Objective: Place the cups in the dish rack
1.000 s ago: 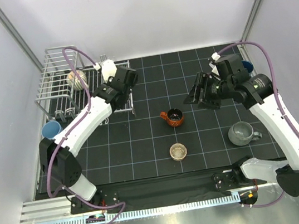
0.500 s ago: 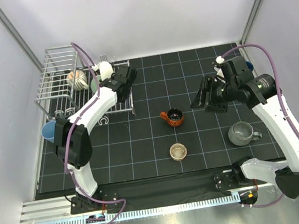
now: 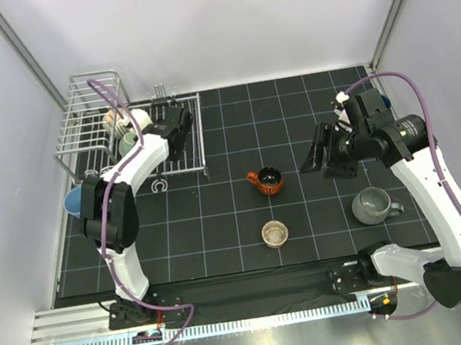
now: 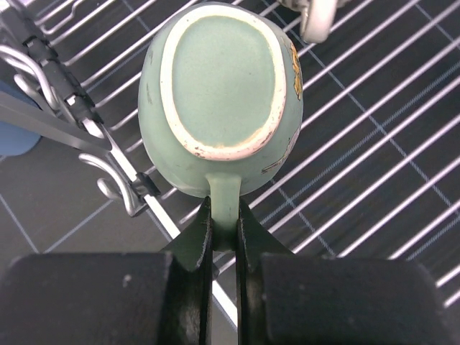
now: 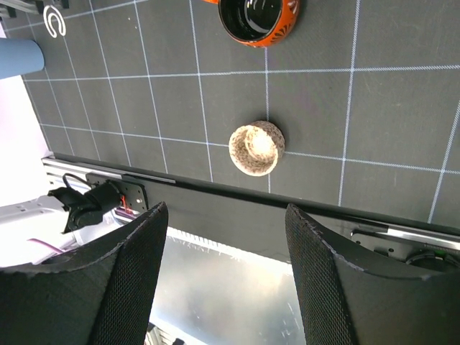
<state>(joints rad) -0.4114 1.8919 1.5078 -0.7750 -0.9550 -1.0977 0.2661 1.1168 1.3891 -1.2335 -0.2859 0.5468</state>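
Note:
My left gripper should keep the pale green cup [image 4: 223, 93] and move it about 6 cm to the left and about 4 cm down until it rests on the slats; it would drop from above them if I let go now.
My left gripper [image 4: 224, 233] is shut on the handle of the pale green cup [image 4: 223, 93], holding it bottom-up over the slats of the dish rack [image 3: 87, 116]; the cup also shows in the top view [image 3: 127, 142]. A ribbed cream cup [image 3: 111, 118] lies in the rack beside it. My right gripper [image 3: 325, 151] is open and empty, held above the mat right of the orange-brown cup [image 3: 266, 181], which also shows in the right wrist view [image 5: 259, 20]. A small tan cup [image 3: 274, 233] stands nearer the front, and it appears in the right wrist view [image 5: 256, 148] too. A grey mug [image 3: 373, 205] sits at the right.
A light blue tumbler [image 3: 75, 198] lies at the mat's left edge, also in the right wrist view [image 5: 20, 56]. A dark blue cup [image 3: 381, 102] is mostly hidden behind the right arm. The black gridded mat [image 3: 220, 217] ends at a metal rail along the front.
My left gripper has swung left over the rack with the pale green cup. My right gripper has shifted slightly right and toward the front.

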